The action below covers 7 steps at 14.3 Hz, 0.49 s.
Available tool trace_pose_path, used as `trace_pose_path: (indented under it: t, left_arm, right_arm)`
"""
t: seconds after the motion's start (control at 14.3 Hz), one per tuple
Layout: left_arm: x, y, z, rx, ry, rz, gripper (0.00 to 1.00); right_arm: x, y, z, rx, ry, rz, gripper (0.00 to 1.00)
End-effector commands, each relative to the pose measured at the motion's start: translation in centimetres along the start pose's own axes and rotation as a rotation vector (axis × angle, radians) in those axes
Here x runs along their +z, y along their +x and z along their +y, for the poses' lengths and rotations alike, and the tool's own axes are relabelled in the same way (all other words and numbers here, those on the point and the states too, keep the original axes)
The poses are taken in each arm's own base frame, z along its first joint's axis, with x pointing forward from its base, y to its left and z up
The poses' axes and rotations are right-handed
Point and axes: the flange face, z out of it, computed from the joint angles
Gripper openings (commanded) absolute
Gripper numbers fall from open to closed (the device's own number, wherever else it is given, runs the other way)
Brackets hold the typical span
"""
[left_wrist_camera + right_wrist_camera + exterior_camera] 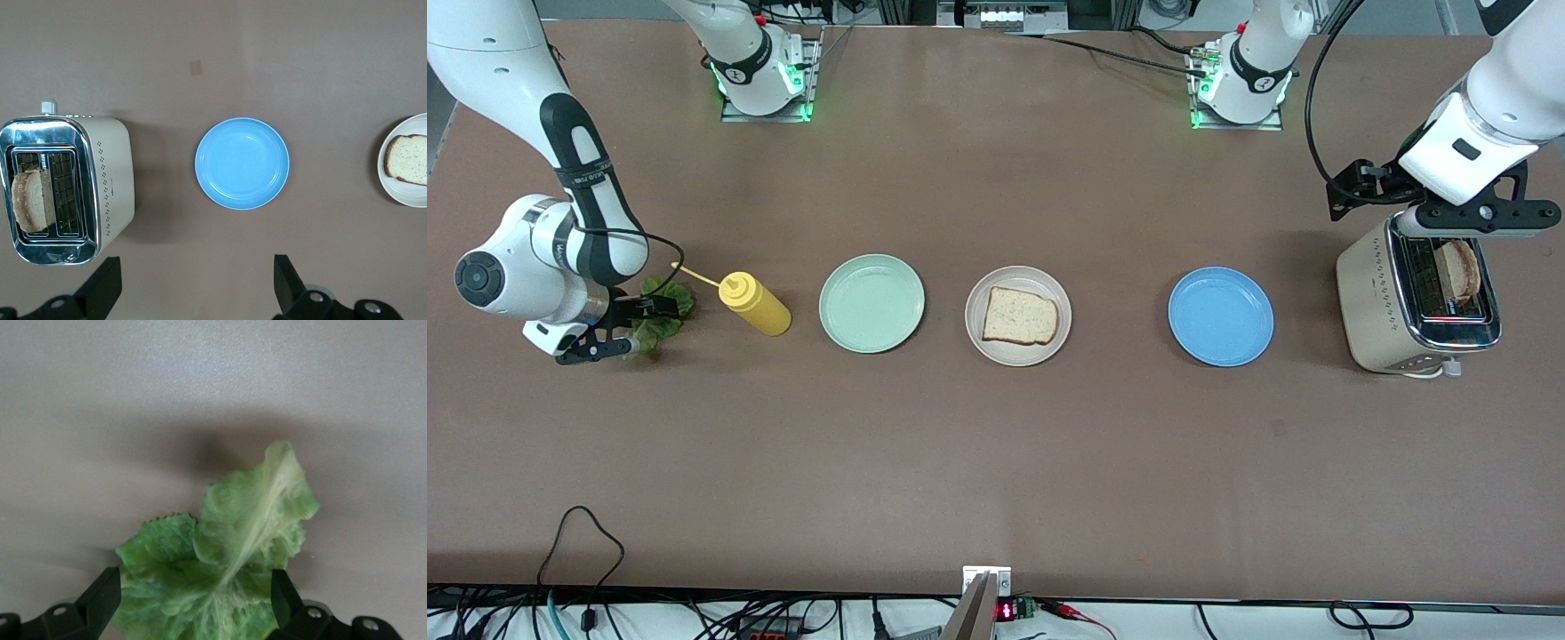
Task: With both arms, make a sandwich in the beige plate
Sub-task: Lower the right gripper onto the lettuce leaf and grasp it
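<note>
My right gripper closes on the lettuce leaf now, since its fingers stand beside the leaf, low at the table.
One toast slice (pixel 1020 316) lies on the beige plate (pixel 1018 360) at mid table; both also show in the left wrist view, the slice (pixel 408 159) on the plate (pixel 393 193). A second toast slice (pixel 1461 269) stands in a toaster slot (pixel 32 200). The green lettuce leaf (pixel 660 311) lies on the table at the right arm's end. My right gripper (pixel 627 327) is open, low, with its fingers on either side of the leaf (pixel 227 587); the gripper (pixel 193 603) has not closed on it. My left gripper (pixel 1480 233) is open and empty over the toaster, and also shows in its own view (pixel 195 287).
A cream toaster (pixel 1378 302) stands at the left arm's end. A blue plate (pixel 1221 316) lies between it and the beige plate. A mint-green plate (pixel 871 302) and a standing yellow squeeze bottle (pixel 756 304) sit between the beige plate and the lettuce.
</note>
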Motion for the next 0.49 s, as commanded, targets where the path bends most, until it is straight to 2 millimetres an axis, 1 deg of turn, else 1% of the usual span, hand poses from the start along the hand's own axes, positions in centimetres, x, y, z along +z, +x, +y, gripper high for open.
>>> trace_pose_path:
  t: [0.0,0.07,0.14,0.21,0.28,0.42]
  left_arm:
    - [-0.42,0.19,-0.06,0.001,-0.021,-0.007,1.0]
    - [-0.41,0.2,-0.14,0.0,-0.021,-0.007,1.0]
    - [-0.42,0.19,-0.06,0.001,-0.021,-0.007,1.0]
    - [-0.42,0.19,-0.06,0.001,-0.021,-0.007,1.0]
    - [-0.5,0.14,-0.06,0.001,-0.021,-0.006,1.0]
    - [-0.42,0.19,-0.06,0.001,-0.021,-0.007,1.0]
  right_arm:
    - [0.62,-0.48,-0.04,0.017,-0.011,0.01,0.85]
    - [0.61,-0.47,-0.03,0.01,-0.012,0.011,0.68]
    - [0.61,-0.5,0.05,0.01,-0.012,0.011,0.49]
    - [0.61,-0.5,0.05,0.01,-0.012,0.011,0.36]
    - [0.61,-0.5,0.05,0.01,-0.011,0.012,0.25]
    - [0.49,-0.47,0.05,0.001,-0.012,0.012,0.14]
